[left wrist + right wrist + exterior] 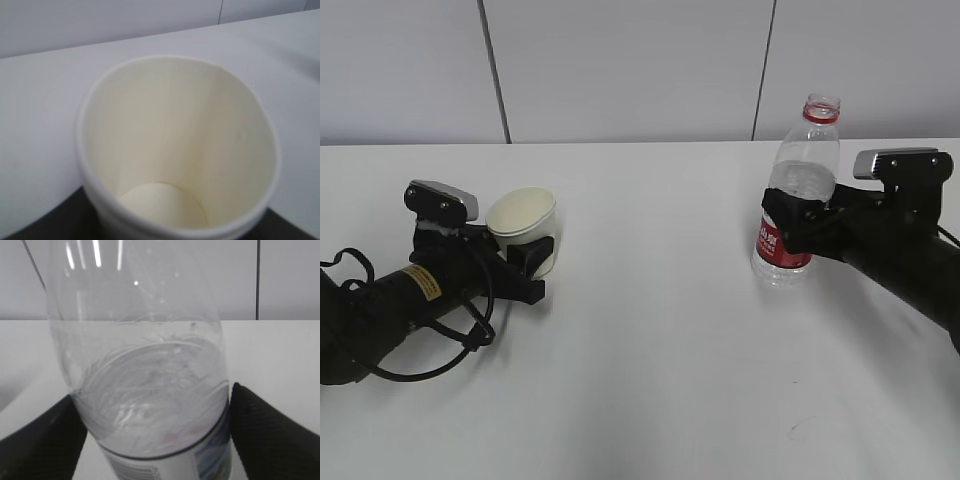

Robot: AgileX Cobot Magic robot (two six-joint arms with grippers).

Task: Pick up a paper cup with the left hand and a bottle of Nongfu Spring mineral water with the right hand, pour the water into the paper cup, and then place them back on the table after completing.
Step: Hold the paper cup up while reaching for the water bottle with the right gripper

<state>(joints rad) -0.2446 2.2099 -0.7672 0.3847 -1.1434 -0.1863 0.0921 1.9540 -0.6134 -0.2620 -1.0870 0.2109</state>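
Observation:
The tall bottle stands capless point(822, 104) with water inside. My right gripper should grab the bottle around its middle next, so it doesn't tip.
The paper cup point(523, 222), white with a cream inside, sits between the fingers of my left gripper point(534, 256), which is shut on it low by the table point(650, 360). In the left wrist view I look down into the paper cup point(175, 145), with a dark finger point(45, 220) at each lower corner. It holds no liquid. The bottle point(800, 185) stands capless on the table, with a red label and clear water point(150, 390) inside. My right gripper point(798, 216) is open around its middle. One finger point(272, 432) stands a sliver off the bottle point(135, 330).
A plain wall with dark vertical seams point(494, 70) runs behind the table's far edge. Loose black cables point(430, 355) hang from the left arm onto the tabletop.

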